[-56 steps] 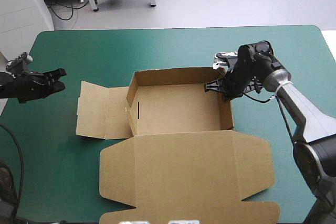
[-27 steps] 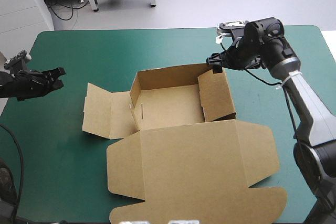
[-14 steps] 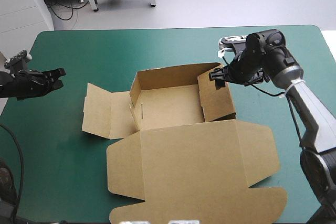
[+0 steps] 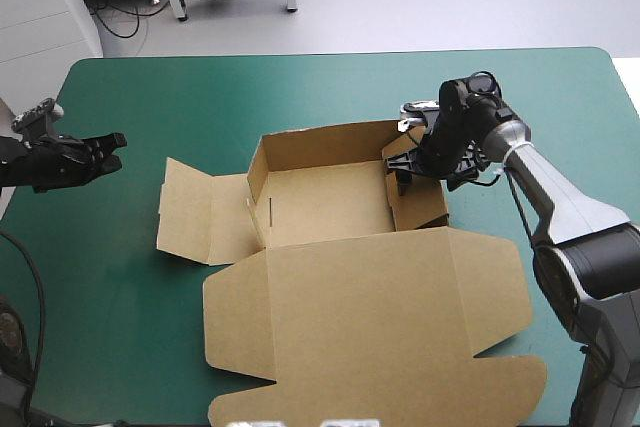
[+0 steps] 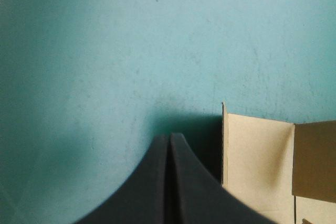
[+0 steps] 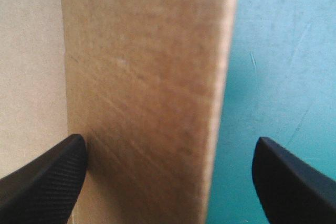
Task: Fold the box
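Note:
My right gripper should next grab the box's standing side by its top edge [image 4: 443,197], so that the flat side flap [image 4: 205,214] stays free to fold onto the box.
The brown box [image 4: 320,202] sits mid-table as an open tray with its back, left and right walls raised. Its wide lid [image 4: 370,327] lies flat toward the near edge, and a side flap [image 4: 195,222] lies flat at its left. My right gripper [image 4: 405,169] is open at the middle of the right wall, one black finger inside the tray and one outside. In the right wrist view the wall [image 6: 142,77] stands between the fingers of the right gripper [image 6: 169,139]. My left gripper [image 4: 112,147] is shut near the table's left edge, apart from the box. In the left wrist view the left gripper [image 5: 169,137] points at bare table beside the flap [image 5: 257,156].
The flat lid reaches almost to the table's near edge. Bare teal-green table [image 4: 200,97] lies between the box and the far edge, and to the right of the box [image 4: 560,287].
The right wall's flap got folded inward and the box shifted slightly. The right gripper lifted toward the far edge, then came back down onto the right wall. The left arm stayed put.

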`<state>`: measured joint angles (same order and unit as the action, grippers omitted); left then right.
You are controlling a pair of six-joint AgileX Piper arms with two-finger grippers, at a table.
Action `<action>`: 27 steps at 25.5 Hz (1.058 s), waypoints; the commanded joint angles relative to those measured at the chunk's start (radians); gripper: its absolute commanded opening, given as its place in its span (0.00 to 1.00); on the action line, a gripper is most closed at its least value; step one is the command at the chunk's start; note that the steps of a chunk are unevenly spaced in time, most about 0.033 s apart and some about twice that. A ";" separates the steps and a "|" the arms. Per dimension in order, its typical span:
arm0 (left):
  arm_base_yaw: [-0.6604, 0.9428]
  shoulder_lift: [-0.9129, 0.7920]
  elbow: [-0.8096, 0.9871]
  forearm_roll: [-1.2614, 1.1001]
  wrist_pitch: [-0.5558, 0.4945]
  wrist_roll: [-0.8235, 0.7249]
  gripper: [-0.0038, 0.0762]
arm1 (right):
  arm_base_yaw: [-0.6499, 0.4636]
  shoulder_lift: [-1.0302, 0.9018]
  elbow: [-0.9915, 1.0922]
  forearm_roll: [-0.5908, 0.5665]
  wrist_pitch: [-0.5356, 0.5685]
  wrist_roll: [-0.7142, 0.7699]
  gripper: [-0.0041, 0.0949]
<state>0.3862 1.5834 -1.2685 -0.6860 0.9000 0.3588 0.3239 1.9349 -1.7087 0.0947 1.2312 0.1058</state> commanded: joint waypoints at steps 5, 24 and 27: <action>0.000 -0.031 -0.025 -0.036 -0.014 0.004 0.03 | -0.002 -0.051 -0.024 0.013 0.016 0.000 0.18; 0.000 -0.031 -0.025 0.004 0.009 -0.001 0.03 | -0.004 -0.467 -0.024 0.030 0.018 0.001 0.04; 0.000 -0.031 -0.025 0.002 0.018 -0.001 0.03 | -0.004 -0.546 -0.024 0.065 0.016 0.001 0.04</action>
<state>0.3865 1.5926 -1.2676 -0.6484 0.9217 0.3582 0.3239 1.4879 -1.7012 0.1029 1.2444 0.1005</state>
